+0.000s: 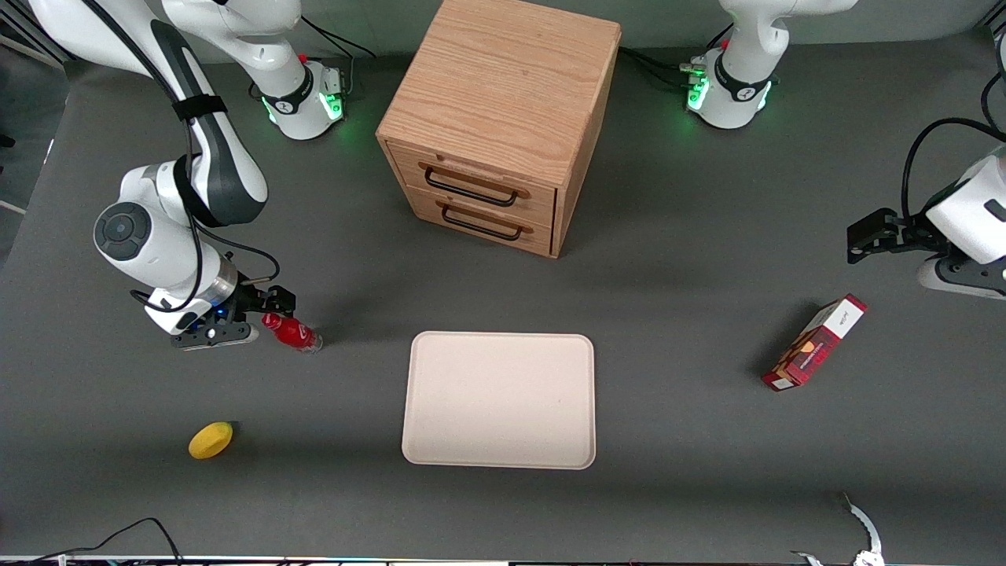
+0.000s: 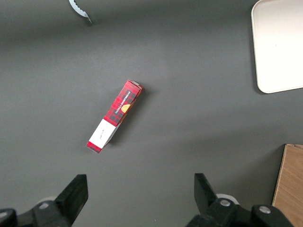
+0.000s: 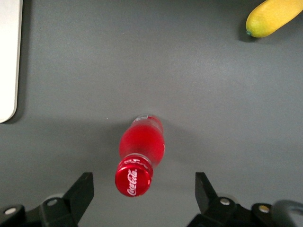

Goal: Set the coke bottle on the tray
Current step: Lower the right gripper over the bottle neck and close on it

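I should put the coke bottle on the tray (image 1: 499,401), so my gripper needs to grab the bottle by its red cap (image 1: 271,321) next.
The coke bottle (image 1: 291,332) is small and red, with a red cap and a clear base, and sits on the grey table beside the tray toward the working arm's end. In the right wrist view the coke bottle (image 3: 140,153) points its cap with white script at the camera. My gripper (image 1: 259,318) is open and hovers just over the bottle's cap end. In the right wrist view the gripper (image 3: 143,183) has one black finger on each side of the cap, with clear gaps and no contact. The cream-beige tray (image 1: 499,401) lies flat and bare; its edge also shows in the right wrist view (image 3: 7,61).
A yellow lemon (image 1: 211,440) lies nearer the front camera than the bottle, and also shows in the right wrist view (image 3: 272,18). A wooden two-drawer cabinet (image 1: 495,118) stands farther from the camera than the tray. A red-and-white carton box (image 1: 815,343) lies toward the parked arm's end.
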`<state>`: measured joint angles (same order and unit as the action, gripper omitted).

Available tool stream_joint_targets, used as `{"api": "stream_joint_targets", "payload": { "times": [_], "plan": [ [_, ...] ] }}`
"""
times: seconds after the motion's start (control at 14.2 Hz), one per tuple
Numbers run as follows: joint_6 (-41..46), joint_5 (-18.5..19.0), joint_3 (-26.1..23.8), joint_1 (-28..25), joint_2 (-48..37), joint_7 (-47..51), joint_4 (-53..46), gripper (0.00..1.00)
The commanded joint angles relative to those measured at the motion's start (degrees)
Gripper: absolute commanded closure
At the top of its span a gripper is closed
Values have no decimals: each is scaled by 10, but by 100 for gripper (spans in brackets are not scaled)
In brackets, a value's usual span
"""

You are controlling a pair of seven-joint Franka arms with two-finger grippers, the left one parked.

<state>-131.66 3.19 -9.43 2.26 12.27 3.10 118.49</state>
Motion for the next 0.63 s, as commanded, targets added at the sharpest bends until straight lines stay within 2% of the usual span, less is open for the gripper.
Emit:
{"api": "stream_joint_targets", "payload": {
  "times": [0.0,0.14,0.35,0.56],
  "plan": [
    [-13,6,-3,0,1,-11,3,22],
    [-19,6,-3,0,4,-8,4,43],
    [-19,5,-3,-1,4,-5,4,100],
    [-19,5,-3,-1,1,-6,4,100]
  ]
}}
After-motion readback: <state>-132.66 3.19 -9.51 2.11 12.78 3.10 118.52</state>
